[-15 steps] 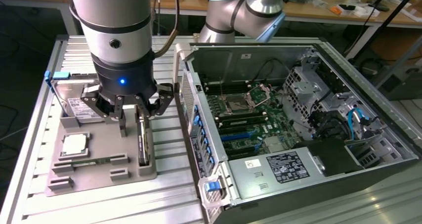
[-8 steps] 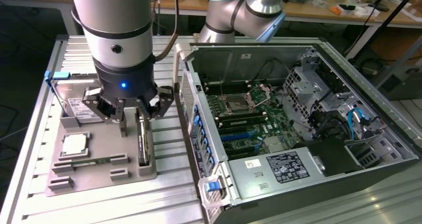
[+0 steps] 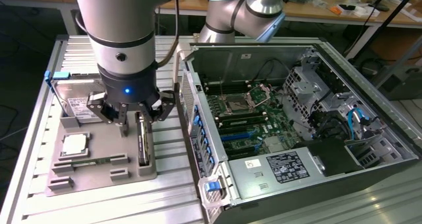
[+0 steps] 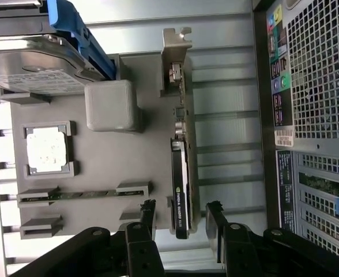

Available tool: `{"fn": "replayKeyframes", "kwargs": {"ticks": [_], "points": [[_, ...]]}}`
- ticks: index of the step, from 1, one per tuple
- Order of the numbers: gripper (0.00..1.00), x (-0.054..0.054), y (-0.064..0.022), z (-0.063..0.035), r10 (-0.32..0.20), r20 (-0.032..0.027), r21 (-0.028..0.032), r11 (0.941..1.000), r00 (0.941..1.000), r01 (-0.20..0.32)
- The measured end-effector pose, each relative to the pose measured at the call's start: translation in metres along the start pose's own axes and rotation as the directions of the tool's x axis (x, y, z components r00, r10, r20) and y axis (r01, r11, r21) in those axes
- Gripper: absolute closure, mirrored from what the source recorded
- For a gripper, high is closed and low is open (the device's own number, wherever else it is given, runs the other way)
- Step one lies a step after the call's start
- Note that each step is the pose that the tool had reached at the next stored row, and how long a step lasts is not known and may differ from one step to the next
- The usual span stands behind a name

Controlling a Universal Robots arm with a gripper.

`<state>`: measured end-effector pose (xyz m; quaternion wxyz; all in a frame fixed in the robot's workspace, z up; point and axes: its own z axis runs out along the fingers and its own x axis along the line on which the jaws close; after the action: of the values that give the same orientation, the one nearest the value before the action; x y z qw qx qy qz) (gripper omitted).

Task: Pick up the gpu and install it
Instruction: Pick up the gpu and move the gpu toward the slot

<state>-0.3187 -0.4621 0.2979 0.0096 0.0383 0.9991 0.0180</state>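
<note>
My fingers would close above the GPU's top edge; I should first lower.
The gpu stands on edge in a slot of the grey holder tray, a thin dark card. In the wrist view the gpu runs lengthwise, with its silvery end bracket at the far end. My gripper hangs directly over the card, pointing down. In the wrist view my gripper is open. Its two black fingers stand either side of the card's near end, with a gap on each side. Nothing is held.
The tray also carries a silver hard drive in a blue caddy, a processor chip and a slim memory stick. The open computer case with its motherboard lies close on the exterior view's right.
</note>
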Motion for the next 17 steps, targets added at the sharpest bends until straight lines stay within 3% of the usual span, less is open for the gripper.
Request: {"fn": "replayKeyframes", "kwargs": {"ticks": [5, 17], "points": [[0.52, -0.003, -0.0002, 0.0134, 0.000, 0.0001, -0.0001, 1.0000, 1.0000, 0.000], [0.52, -0.007, -0.0005, 0.0318, 0.000, 0.0001, -0.0001, 1.0000, 1.0000, 0.000]]}}
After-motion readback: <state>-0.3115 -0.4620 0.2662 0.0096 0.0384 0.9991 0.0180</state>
